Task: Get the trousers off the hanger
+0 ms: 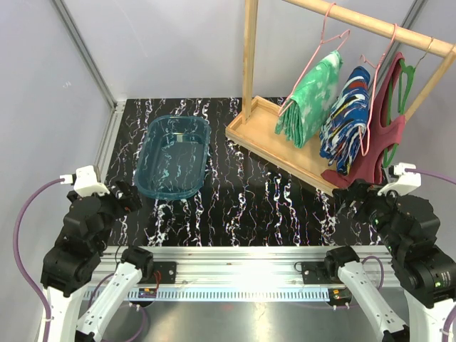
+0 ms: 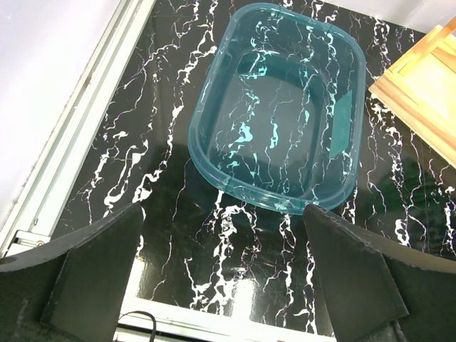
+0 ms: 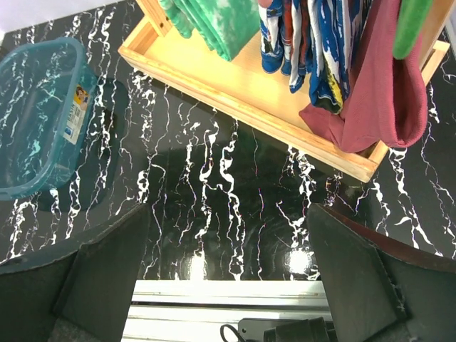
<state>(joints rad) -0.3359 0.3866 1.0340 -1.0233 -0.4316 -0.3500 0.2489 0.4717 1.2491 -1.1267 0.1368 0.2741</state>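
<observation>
My right gripper is to go to the pink hanger and grip its bare arm below the hook (image 1: 315, 55). The green trousers will then be free to remove.
The mottled green and white trousers (image 1: 311, 97) hang folded over a pink hanger (image 1: 324, 32) on the wooden rail (image 1: 377, 25) at the back right. The blue patched trousers (image 1: 345, 121) hang on a second pink hanger beside them. Both also show at the top of the right wrist view, green (image 3: 221, 25) and blue (image 3: 313, 50). My left gripper (image 1: 130, 196) is open and empty near the front left, far from the rack. My right gripper (image 1: 349, 194) is open and empty just in front of the rack's base.
A maroon tank top (image 1: 385, 139) hangs on a green hanger at the rack's right end. The rack stands on a wooden tray base (image 1: 263, 139). A clear teal plastic bin (image 1: 173, 157) sits at the left on the black marbled table (image 1: 242, 206).
</observation>
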